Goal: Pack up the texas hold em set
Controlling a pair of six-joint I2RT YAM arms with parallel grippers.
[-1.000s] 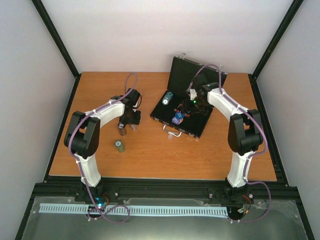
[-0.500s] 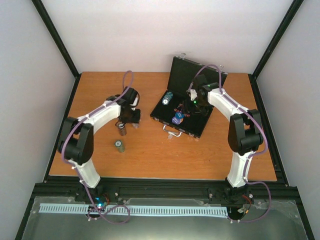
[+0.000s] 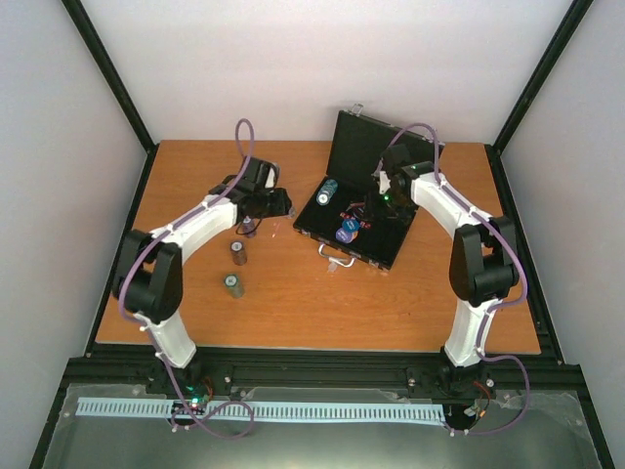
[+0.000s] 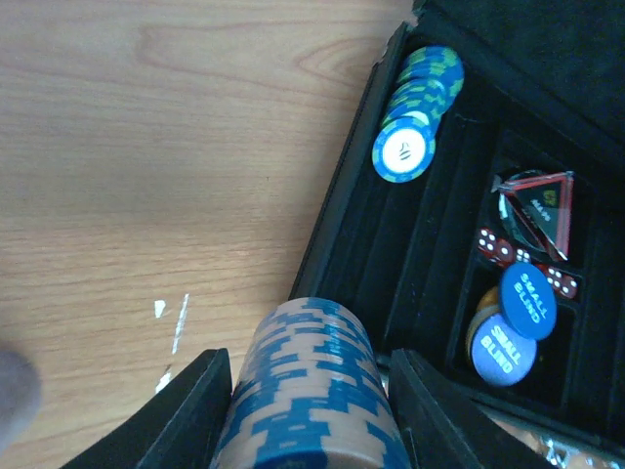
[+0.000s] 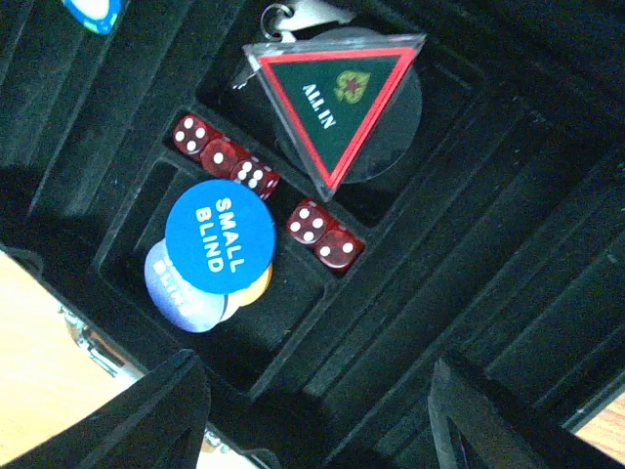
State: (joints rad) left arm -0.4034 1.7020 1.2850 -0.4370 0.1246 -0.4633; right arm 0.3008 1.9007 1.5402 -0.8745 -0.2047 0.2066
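Note:
The chip stack is beside the case's edge and would fall outside the tray (image 4: pixel 410 274) now, so my left gripper should keep holding it and first move down about 6 cm and to the right about 5 cm, then let go.
The black case (image 3: pixel 386 244) lies open on the table, its lid (image 3: pixel 366 139) standing up. In its tray (image 4: pixel 410 274) lie a blue-green chip stack (image 4: pixel 418 109), a red-black triangle (image 5: pixel 337 93), red dice (image 5: pixel 225 156), blue "small blind" discs (image 5: pixel 220 237) and an orange disc (image 5: pixel 258 281) under them. My left gripper (image 4: pixel 308 371) is shut on a tan-and-blue chip stack (image 4: pixel 312 401), just left of the case's edge. My right gripper (image 5: pixel 327 420) hovers open over the tray's ribbed slots, holding nothing. Three more chip stacks (image 3: pixel 237 253) (image 3: pixel 232 284) stand on the table.
The wooden table (image 3: pixel 293 313) is framed by a black rail (image 3: pixel 312 362) and white walls. The case's silver handle (image 3: pixel 340 259) sticks out toward the near edge. Both arm bases are bolted at the near edge.
My left gripper has closed on a chip stack, lifted it off the table and swung back and right toward the case. The right gripper has edged slightly right over the case.

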